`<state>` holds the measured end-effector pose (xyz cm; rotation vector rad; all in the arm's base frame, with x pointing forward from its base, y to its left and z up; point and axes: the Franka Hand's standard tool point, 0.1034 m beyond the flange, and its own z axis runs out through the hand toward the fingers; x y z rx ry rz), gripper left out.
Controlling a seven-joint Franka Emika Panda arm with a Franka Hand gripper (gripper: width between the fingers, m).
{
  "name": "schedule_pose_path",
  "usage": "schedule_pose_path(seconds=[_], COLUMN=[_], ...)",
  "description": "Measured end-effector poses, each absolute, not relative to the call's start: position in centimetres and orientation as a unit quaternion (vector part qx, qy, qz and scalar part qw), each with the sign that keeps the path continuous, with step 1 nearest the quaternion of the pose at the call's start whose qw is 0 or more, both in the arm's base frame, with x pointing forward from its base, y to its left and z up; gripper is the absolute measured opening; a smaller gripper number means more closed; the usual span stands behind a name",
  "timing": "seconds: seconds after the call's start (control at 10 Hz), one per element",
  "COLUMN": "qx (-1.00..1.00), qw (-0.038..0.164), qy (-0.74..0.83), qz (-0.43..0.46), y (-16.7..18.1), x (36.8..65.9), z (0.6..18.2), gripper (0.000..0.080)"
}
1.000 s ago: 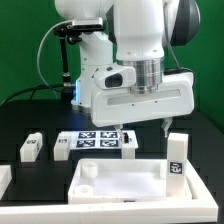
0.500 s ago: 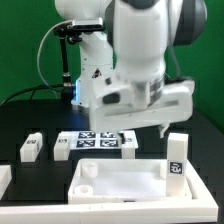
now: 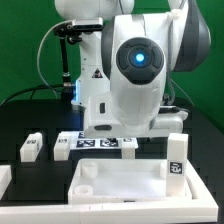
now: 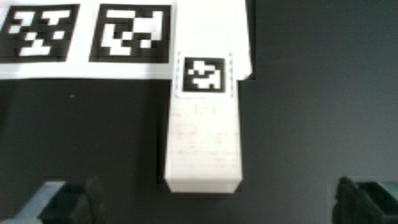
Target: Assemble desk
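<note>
My gripper lowers next, before it closes on the post, since its fingers hang high above the leg post (image 4: 205,150), with black tabletop showing between them.
In the wrist view a white leg post (image 4: 205,120) lies flat on the black table, with its tagged end beside the marker board (image 4: 89,35). My gripper (image 4: 210,205) is open and empty above the post's plain end. Its dark fingertips (image 4: 54,205) stand wide apart, one on each side, and do not touch the post. In the exterior view the arm's wrist (image 3: 135,75) partly hides the gripper. The desk top panel (image 3: 120,182) lies at the front, with one leg post (image 3: 176,158) upright at its right corner.
Two more white leg posts (image 3: 31,148) (image 3: 62,149) lie on the table at the exterior view's left. The marker board (image 3: 95,143) lies behind the panel. The arm's base and cables (image 3: 65,60) are at the back.
The wrist has tipped and come lower. The gripper still stands broadside to the exterior camera, but is now partly hidden behind the round wrist housing. The parts have not moved.
</note>
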<state>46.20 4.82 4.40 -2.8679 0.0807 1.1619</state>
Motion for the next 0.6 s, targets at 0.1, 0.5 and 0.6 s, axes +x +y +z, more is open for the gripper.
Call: schedule_pose_path(seconds=[0.1,0.5,0.6], qx=[-0.924,-0.888,-0.887], qw=[0.028,0.067,0.060], qy=[0.032,0.075,0.081], qz=[0.381,0.448,0.451], y=[4.8,5.2,5.4], x=[45.8,42.2,42.0], z=[4.1,1.0,0.8], gripper=[0.0649,0.0649,0.0649])
